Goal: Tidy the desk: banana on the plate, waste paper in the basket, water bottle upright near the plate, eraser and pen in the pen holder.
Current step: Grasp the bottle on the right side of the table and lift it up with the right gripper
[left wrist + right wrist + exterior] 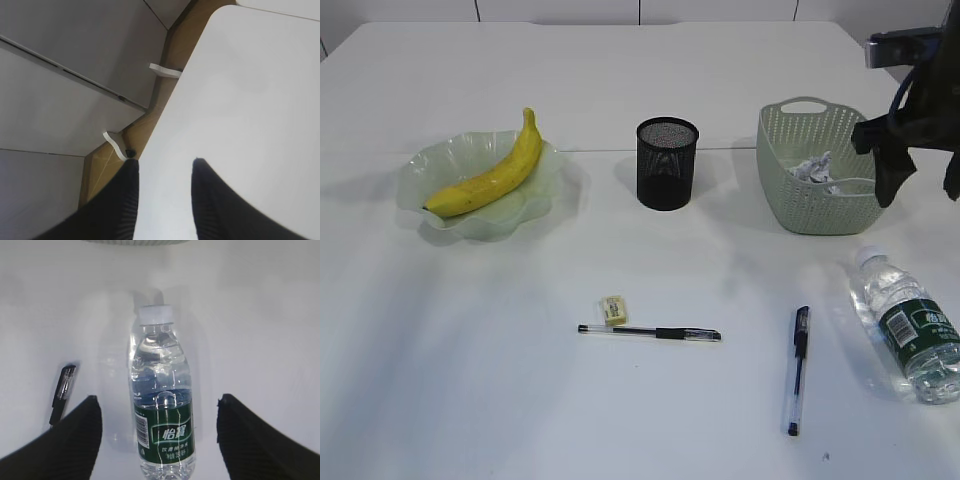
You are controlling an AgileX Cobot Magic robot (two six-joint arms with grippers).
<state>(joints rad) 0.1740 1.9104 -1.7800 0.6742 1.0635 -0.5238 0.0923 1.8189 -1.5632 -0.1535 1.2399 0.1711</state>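
Observation:
My right gripper grabs the bottle [910, 325] around its body near the label next, to stand it upright near the plate.
The yellow banana [490, 175] lies on the pale green plate [558, 190] at the left. Crumpled waste paper [815, 170] sits inside the green basket [800, 205]. The water bottle [910, 325] lies on its side at the front right. My right gripper [923, 180] hangs open high above it; in the right wrist view the bottle [162, 390] shows between the spread fingers of the gripper [158, 402], untouched. A yellowish eraser [613, 309] and a pen [650, 332] lie at the front centre, and a second pen [799, 365] lies beside the bottle. My left gripper [165, 162] is open and empty over a table corner.
The black mesh pen holder [667, 163] stands upright at centre back, between plate and basket. The second pen's tip [62, 395] lies left of the bottle, close to my right gripper's left finger. The left arm is outside the exterior view.

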